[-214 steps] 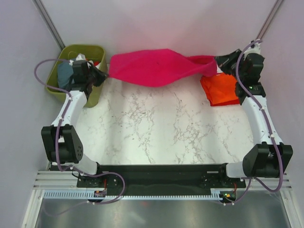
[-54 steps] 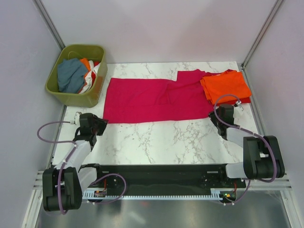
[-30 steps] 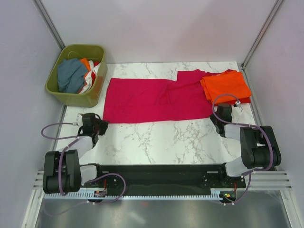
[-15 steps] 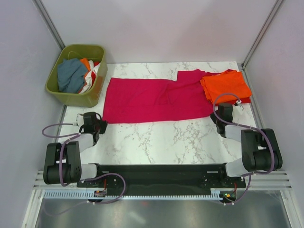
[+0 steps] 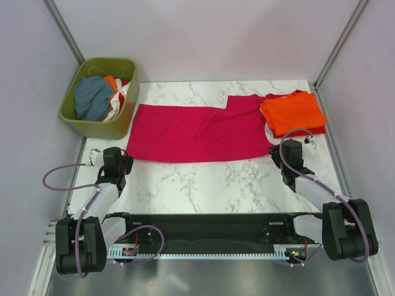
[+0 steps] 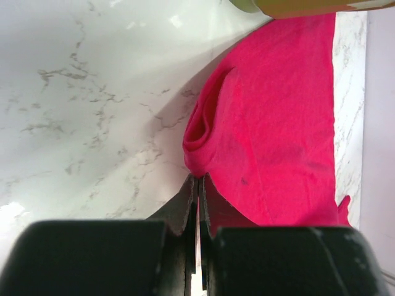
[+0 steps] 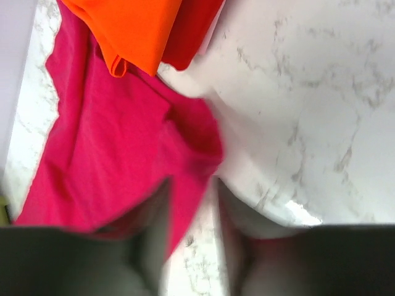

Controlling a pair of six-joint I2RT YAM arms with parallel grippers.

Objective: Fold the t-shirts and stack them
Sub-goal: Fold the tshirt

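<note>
My right gripper grabs the magenta-pink t-shirt's near shoulder corner [image 5: 270, 152] [image 7: 199, 169] next, opposite my left gripper's corner, to spread the shirt flat for folding.
The magenta-pink t-shirt [image 5: 197, 132] lies spread flat across the far half of the table. My left gripper [image 5: 121, 158] is at its near left corner. In the left wrist view the jaws [image 6: 198, 177] are pressed together, with the shirt's [image 6: 278, 123] rolled hem pinched at their tips. My right gripper [image 5: 279, 150] is at the near right corner. Its blurred fingers [image 7: 191, 185] stand apart, with the shirt's [image 7: 117, 142] hem lying loose between them. A folded orange t-shirt [image 5: 293, 111] [image 7: 133, 24] rests on a red one [image 7: 194, 31] at the far right.
An olive-green basket [image 5: 83, 117] at the far left corner holds grey-blue, orange and white clothes. Its edge shows at the top of the left wrist view [image 6: 296, 6]. Frame posts and walls close in the table's left, right and far sides.
The left jaws have shut on the shirt's corner and its left edge has slid a little leftward. The right jaws have opened, and that arm has moved toward the near side.
</note>
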